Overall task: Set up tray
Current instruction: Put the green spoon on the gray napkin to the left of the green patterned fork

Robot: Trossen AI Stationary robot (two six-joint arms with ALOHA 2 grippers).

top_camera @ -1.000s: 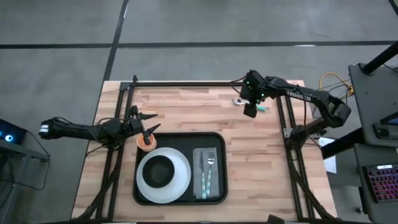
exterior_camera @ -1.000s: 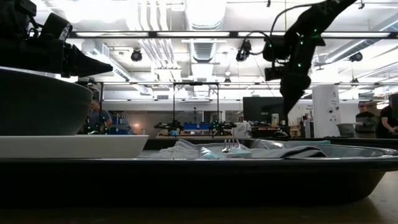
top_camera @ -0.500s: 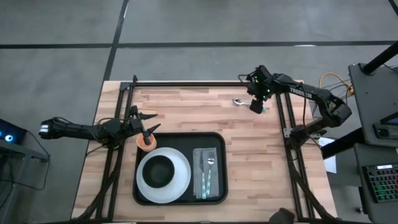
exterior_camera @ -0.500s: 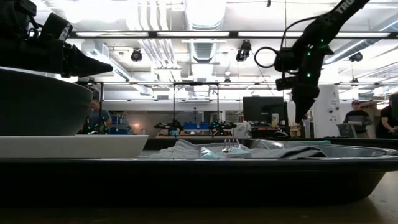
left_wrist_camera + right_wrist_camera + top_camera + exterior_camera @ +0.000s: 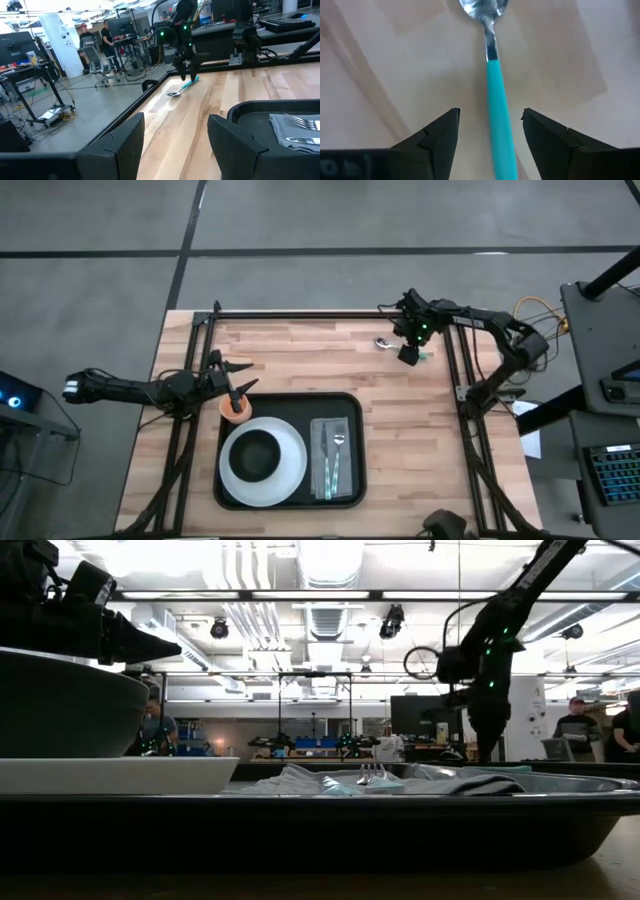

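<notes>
My fingers are still above the teal handle, with wood showing beside it, so it is too early to close. My right gripper lowers first, then closes on the handle.
The black tray (image 5: 290, 397) lies at the table's near middle. It holds a white plate (image 5: 292, 470) with a dark bowl (image 5: 258, 455) on it, and a grey cloth (image 5: 322, 432) with a fork (image 5: 338, 448) on it. A spoon (image 5: 492, 75) with a teal handle lies flat on the wood at the far right, its bowl end (image 5: 383, 343) showing in the high view. My right gripper (image 5: 490, 114) is open, pointing down, with a finger on either side of the teal handle and not touching it. My left gripper (image 5: 248, 374) is open and empty by the tray's far left corner.
An orange cup (image 5: 235, 409) stands on the tray's far left corner, just below my left gripper. Black frame rails (image 5: 330, 313) run along the table's far edge and sides. Bare wood lies between the tray and the spoon. People and desks show in the room beyond.
My right gripper has gone down toward the spoon and a little toward the table's right edge, staying open. The spoon has stayed where it was.
</notes>
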